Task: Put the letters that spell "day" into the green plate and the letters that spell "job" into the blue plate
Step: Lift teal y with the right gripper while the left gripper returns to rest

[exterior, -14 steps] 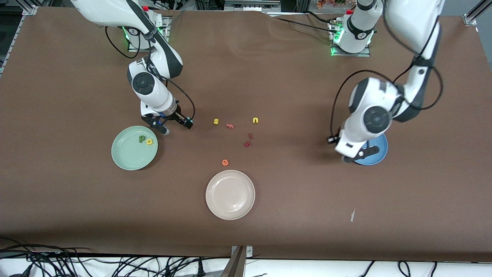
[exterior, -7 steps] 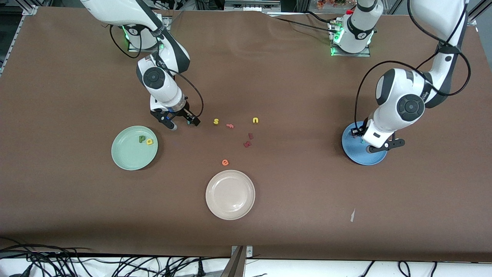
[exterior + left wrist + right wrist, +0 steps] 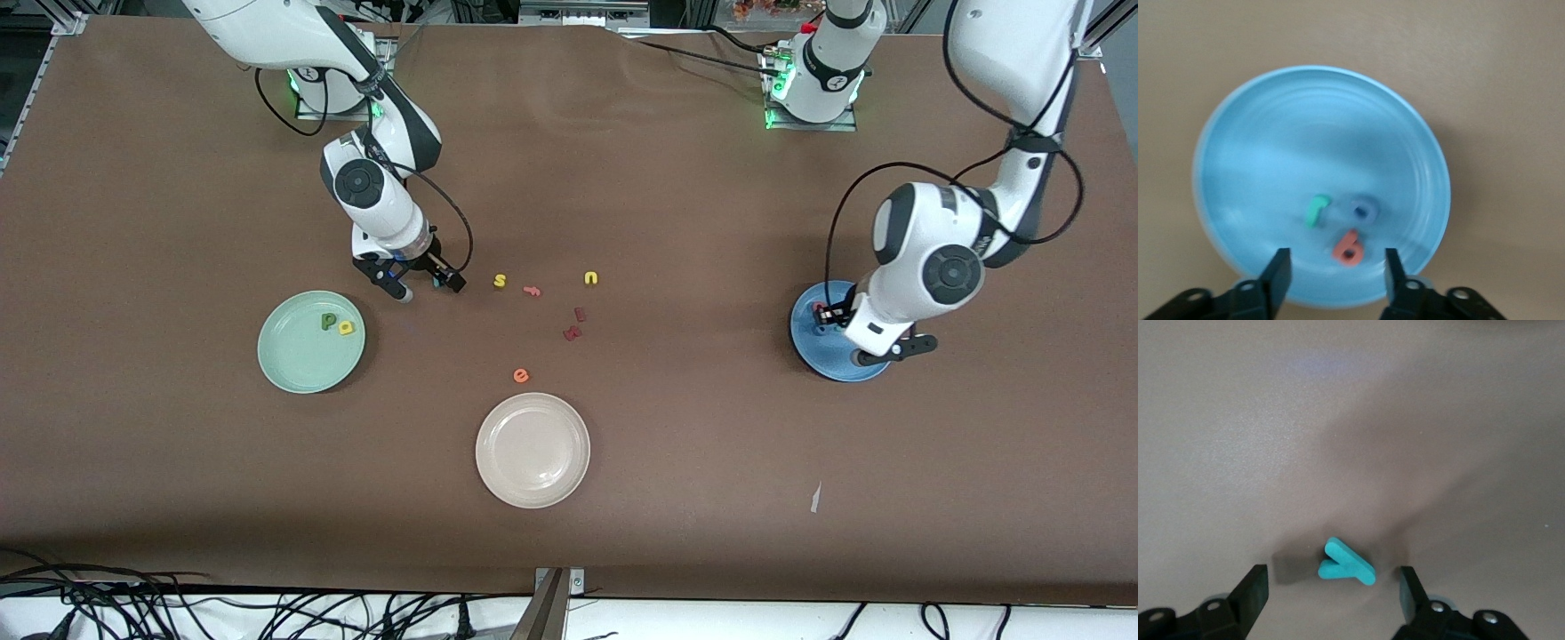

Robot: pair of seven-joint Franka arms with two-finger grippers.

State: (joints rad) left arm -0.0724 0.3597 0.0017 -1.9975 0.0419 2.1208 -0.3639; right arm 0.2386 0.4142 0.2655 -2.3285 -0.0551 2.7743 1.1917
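My right gripper will next grab the teal y by its single stem to spell "day" in the green plate.
The green plate holds the dark green d and the yellow a. Beside it, toward the table's middle, my right gripper stands open and low over the teal y, which lies flat on the table between the fingers without touching them. My left gripper hangs open over the blue plate. In that blue plate lie the teal j, the blue o and the pinkish-red b, all free of the left gripper.
A cream-white plate sits nearer the front camera at mid-table. Loose letters lie between the arms: yellow s, a small pink letter, yellow u, two dark red letters, orange e. A white scrap lies near the front edge.
The left arm swung in over the blue plate and its jaws opened. The right gripper moved only slightly, staying over the teal y.
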